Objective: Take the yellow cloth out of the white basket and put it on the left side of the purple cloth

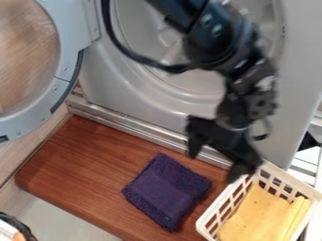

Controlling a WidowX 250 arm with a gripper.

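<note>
My gripper will next grab the yellow cloth by its top edge, to lay the yellow cloth [261,217] beside the purple cloth.
The black gripper [217,159] hangs above the wooden board's back edge, up and left of the basket, its two fingers spread apart with nothing between them. One finger overlaps the basket's back left corner in view. A folded yellow cloth [261,217] lies inside the white basket [293,180] at the lower right. The dark purple cloth [166,190] lies on the board, left of the basket and below the gripper.
The brown wooden board [82,167] extends left of the purple cloth. Behind it stands a grey front-loading machine [107,89], its round door [65,59] swung out at the upper left. A dark-rimmed object [19,227] sits in the lower left corner.
</note>
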